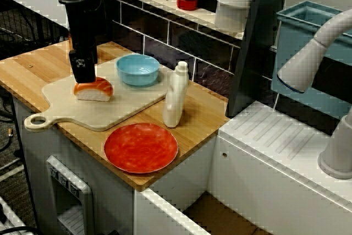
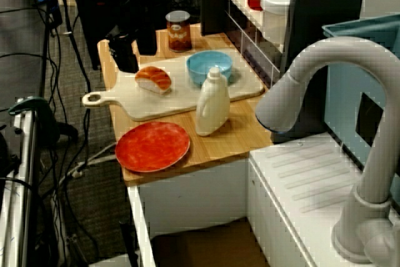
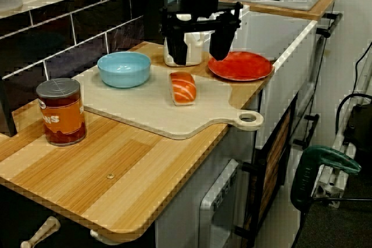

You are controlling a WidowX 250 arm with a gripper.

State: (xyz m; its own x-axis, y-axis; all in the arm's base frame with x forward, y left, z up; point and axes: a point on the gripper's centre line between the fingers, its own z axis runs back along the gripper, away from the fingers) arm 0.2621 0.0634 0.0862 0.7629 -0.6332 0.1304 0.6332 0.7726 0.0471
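Note:
The robot's gripper needs to take hold of the piece of salmon sushi across its body [image 1: 93, 91] next. Then the gripper can move the sushi onto the red plate [image 1: 141, 147].
A piece of salmon sushi [image 1: 93, 89] [image 3: 183, 87] lies on a pale wooden cutting board [image 1: 126, 108] [image 3: 139, 108]. My black gripper [image 3: 197, 53] hangs just above and slightly behind it, open, with nothing between its fingers. In the front view the gripper [image 1: 84, 74] comes down onto the sushi's left end, and I cannot tell whether it touches. In the high view from the sink side the gripper [image 2: 134, 54] stands at the board's far corner beside the sushi [image 2: 154, 79].
A blue bowl [image 1: 137, 69] [image 3: 124, 68] sits on the board's back part. A white bottle [image 1: 175, 96] stands at the board's edge, with a red plate [image 1: 141, 148] in front. An orange can [image 3: 60, 111] stands on the counter. Sink and faucet [image 2: 350, 92] lie beyond.

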